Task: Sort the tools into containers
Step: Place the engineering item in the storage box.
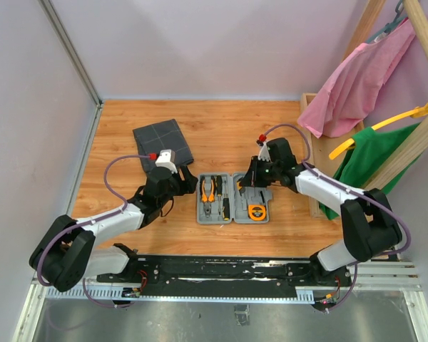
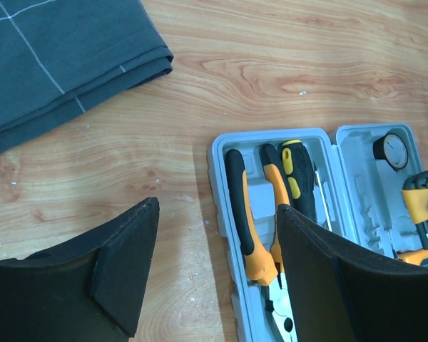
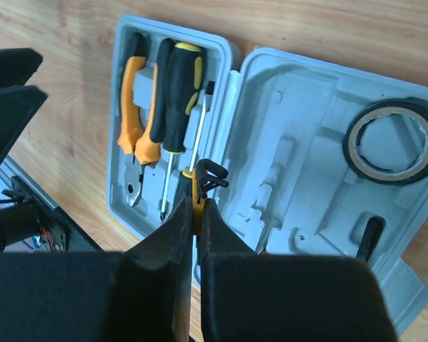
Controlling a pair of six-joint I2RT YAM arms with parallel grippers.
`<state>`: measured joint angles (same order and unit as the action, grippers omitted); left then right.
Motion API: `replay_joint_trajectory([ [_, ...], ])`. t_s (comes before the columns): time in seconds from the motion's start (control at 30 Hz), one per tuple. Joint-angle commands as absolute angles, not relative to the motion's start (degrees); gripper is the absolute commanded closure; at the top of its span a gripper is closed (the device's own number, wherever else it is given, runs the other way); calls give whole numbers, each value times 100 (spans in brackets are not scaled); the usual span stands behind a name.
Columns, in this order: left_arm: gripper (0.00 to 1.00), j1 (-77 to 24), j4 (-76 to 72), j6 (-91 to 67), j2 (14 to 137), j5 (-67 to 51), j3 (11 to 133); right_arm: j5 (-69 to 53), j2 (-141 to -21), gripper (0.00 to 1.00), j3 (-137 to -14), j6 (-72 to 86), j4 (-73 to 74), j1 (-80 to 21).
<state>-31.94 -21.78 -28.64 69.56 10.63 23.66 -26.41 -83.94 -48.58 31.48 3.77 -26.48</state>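
My right gripper is high above the hinge, and the hex key set would drop short from there. It should keep holding the hex key set (image 3: 198, 187), lower about 5 cm and move about 4 cm outward to the empty corner by the tape ring first, then let go.
The open light-grey case (image 1: 232, 216) lies between my arms. Its left half holds the orange-and-black pliers (image 2: 248, 226) and a black-and-yellow screwdriver (image 3: 177, 91); a second screwdriver (image 3: 180, 191) shows partly under my right fingers. The right half holds the black tape ring (image 3: 392, 143) and the round orange piece (image 1: 257, 211). My right gripper (image 3: 200, 203) is shut on the small orange-and-black hex key set, above the case's middle. My left gripper (image 2: 217, 206) is open and empty, over the case's left edge. The dark grey cloth (image 1: 162, 144) lies flat at the back left.
A wooden rack (image 1: 321, 121) with pink and green clothes on hangers stands at the right. A short black piece (image 3: 369, 239) lies in the case's right half. The arms' base rail (image 1: 221, 271) runs along the near edge. Walls close the left and back.
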Motion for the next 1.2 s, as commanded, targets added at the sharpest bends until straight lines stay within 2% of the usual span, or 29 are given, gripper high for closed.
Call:
replay_joint_trajectory([
  [0.0, 29, -3138, -2338, -2812, 6991, 1088, 2470, -2449, -8713, 97, -5106, 3642, 610, -2450],
  [0.43, 30, -3138, -2329, -2808, 6976, 1084, 2473, -2428, -9665, 95, -5347, 3981, 32, -2387],
  [0.87, 30, -3138, -2303, -2799, 6928, 1054, 2480, -2385, -10078, 92, -5498, 4271, -235, -2276],
  [1.03, 30, -3138, -2303, -2804, 6926, 1046, 2480, -2460, -10191, 87, -5505, 4351, -304, -2274],
  [1.17, 30, -3138, -2303, -2795, 6934, 1046, 2479, -2366, -10148, 76, -5477, 4346, -299, -2276],
])
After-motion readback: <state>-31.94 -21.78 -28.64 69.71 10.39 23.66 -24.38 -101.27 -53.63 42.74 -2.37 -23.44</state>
